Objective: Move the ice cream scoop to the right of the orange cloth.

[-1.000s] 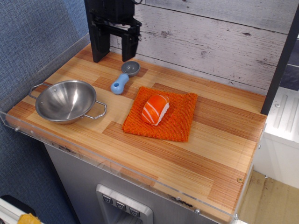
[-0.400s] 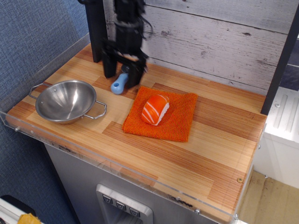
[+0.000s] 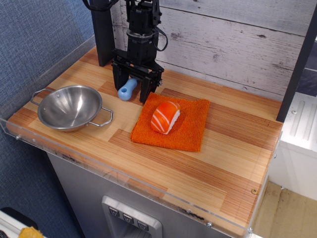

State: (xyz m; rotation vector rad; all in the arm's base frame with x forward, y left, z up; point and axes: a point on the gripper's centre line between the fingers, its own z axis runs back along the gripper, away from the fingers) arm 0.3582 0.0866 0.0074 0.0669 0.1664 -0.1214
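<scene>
My gripper needs to grab the scoop by its light-blue handle [image 3: 127, 90] next, so that it can move the ice cream scoop beside the orange cloth [image 3: 192, 124].
The ice cream scoop [image 3: 127, 89] lies on the wooden counter just left of the orange cloth's far-left corner. Only its light-blue handle shows; the grey metal bowl is hidden behind the gripper. The orange cloth [image 3: 192, 124] lies flat at the middle of the counter. My black gripper [image 3: 130, 94] is down at the counter over the scoop, open, with one finger on each side of the handle. I cannot tell whether the fingers touch it.
A salmon sushi toy [image 3: 165, 116] sits on the cloth. A steel two-handled bowl [image 3: 69, 106] stands at the left. A plank wall runs along the back, and a clear acrylic lip [image 3: 124, 181] lines the front edge. Bare wood [image 3: 242, 144] lies right of the cloth.
The gripper came forward from the back wall and dropped down over the scoop, so its fingers now straddle the handle and hide the bowl. The scoop, cloth and sushi have not moved.
</scene>
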